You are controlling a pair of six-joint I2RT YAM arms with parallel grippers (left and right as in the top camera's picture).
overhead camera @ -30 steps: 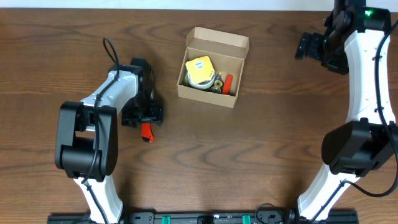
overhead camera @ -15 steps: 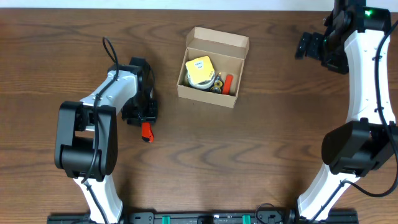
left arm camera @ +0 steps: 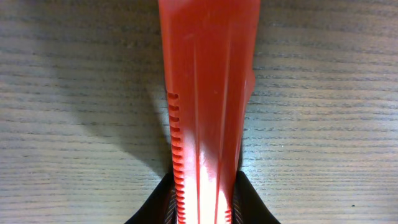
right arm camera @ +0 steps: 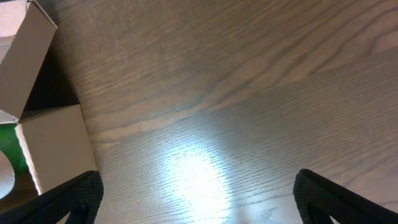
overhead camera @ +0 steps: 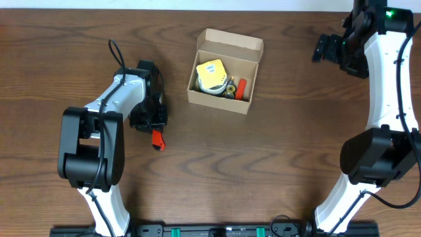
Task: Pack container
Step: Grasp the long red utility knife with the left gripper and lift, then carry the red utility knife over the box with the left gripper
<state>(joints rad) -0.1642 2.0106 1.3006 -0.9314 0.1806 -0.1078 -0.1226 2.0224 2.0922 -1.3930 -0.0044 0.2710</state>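
I am holding both sides of the red ribbed tool with my left gripper. The tool would come up off the wood if I lifted my left gripper now.
The container is a brown cardboard box at the table's middle back, its flap lid standing open. Inside lie a yellow round item, a small red piece and some small dark bits. To its left, my left gripper points down at the table, shut on a red ribbed plastic tool. The left wrist view shows the black fingers pressed against both sides of the tool, which lies against the wood. My right gripper hovers open at the far right, nothing between its fingers.
In the right wrist view the box's wall and flap stand at the left edge, with something green beside them. Bare brown wood surrounds the box.
The left jaws have closed in on the red tool, which has shifted slightly to the right. The right arm has not moved.
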